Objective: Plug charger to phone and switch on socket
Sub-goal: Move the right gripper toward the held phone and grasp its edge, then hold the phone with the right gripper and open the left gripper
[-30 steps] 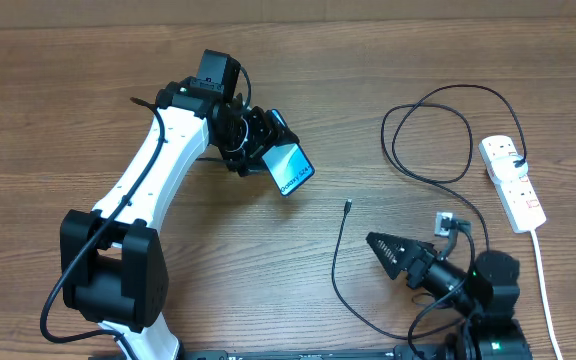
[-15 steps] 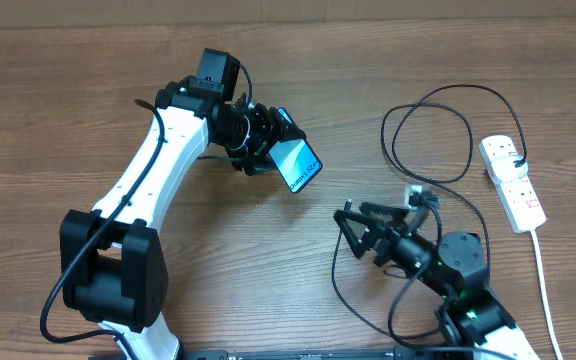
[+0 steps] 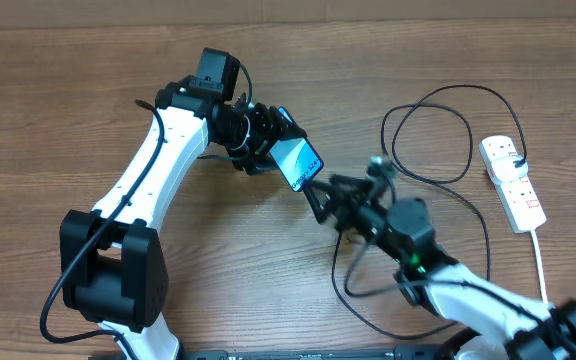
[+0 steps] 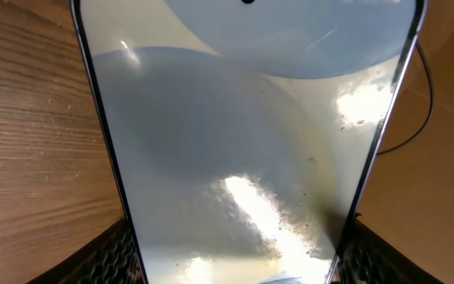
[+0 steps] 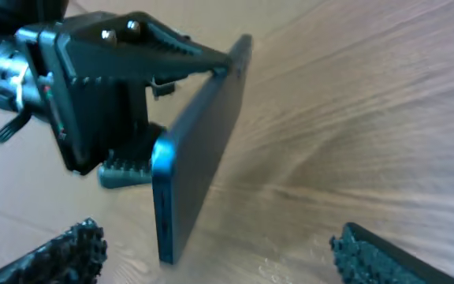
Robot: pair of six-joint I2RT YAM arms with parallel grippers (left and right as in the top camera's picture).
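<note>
The robot's right gripper next needs to grab across the phone's screen and back at its lower end (image 3: 306, 174) (image 5: 183, 207), so that the opposite end stays free for the left gripper to grip again before plugging in.
My left gripper (image 3: 268, 148) is shut on the phone (image 3: 297, 162) and holds it tilted above the table, its cyan screen facing up. In the left wrist view the phone (image 4: 243, 134) fills the frame between my fingers (image 4: 239, 268). My right gripper (image 3: 326, 195) is open and empty, its fingertips just right of the phone's lower end. In the right wrist view the phone (image 5: 199, 150) stands edge-on ahead of my open fingers (image 5: 227, 264). The charger cable (image 3: 428, 130) loops on the right, and its tip is hidden under my right arm. The socket (image 3: 513, 182) lies at the far right.
The socket's thick white cord (image 3: 546, 270) runs toward the front edge. A stretch of the black cable (image 3: 340, 275) curves under my right arm. The left arm (image 3: 153, 180) spans the left half of the wooden table (image 3: 48, 120).
My right arm has swung from the front right up and left, bringing its open gripper close to the phone. The left gripper has shifted the phone slightly right.
</note>
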